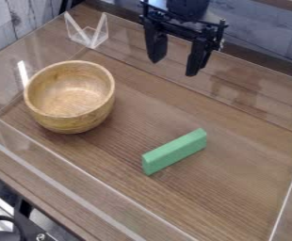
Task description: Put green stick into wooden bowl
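My gripper takes hold of the stick by its middle (175, 152) next, to put the green stick into the wooden bowl (70, 95).
A mint-green stick (175, 151) lies flat on the wooden table, right of centre and angled up toward the right. The round light-tan wooden bowl (70, 95) sits to its left, upright with nothing inside. My gripper (172, 56) hangs above the far middle of the table, pointing down, its two dark fingers spread apart with nothing between them. It is well above and behind the stick, and to the right of the bowl.
Clear acrylic walls (60, 179) fence the table on all sides, low at the front and left. A clear plastic bracket (86, 33) stands at the back left corner.
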You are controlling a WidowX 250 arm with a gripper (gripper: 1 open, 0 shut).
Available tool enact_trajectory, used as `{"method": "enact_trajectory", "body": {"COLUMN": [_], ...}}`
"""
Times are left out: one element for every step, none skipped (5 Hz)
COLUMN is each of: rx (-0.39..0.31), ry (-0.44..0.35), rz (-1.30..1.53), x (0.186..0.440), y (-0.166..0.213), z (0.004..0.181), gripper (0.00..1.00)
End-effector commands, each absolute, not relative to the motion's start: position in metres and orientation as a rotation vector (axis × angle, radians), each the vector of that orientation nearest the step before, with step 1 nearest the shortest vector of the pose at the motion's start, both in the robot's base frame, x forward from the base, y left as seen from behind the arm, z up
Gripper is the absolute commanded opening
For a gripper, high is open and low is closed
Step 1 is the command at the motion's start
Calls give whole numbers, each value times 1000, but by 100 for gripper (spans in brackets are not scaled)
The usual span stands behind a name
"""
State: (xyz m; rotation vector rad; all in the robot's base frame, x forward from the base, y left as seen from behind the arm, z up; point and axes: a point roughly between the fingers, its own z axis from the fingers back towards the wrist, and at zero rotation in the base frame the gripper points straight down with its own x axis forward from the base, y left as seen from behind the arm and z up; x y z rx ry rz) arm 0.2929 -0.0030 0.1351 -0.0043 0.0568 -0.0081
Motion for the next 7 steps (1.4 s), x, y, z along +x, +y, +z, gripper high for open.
{"method": "enact_trajectory", "body": {"rx": [-12,-22,-34,-43,-52,-51,-59], "ry": [75,82,60,38,21,31,27], "rz": [-83,-78,-53,-57,-53,-141,-214], "x": [285,274,269,265,263,261,259], "y": [0,0,-2,-17,-33,-32,-30], "z": [121,94,67,47,33,29,29], "gripper": [100,100,100,100,100,0,0]}}
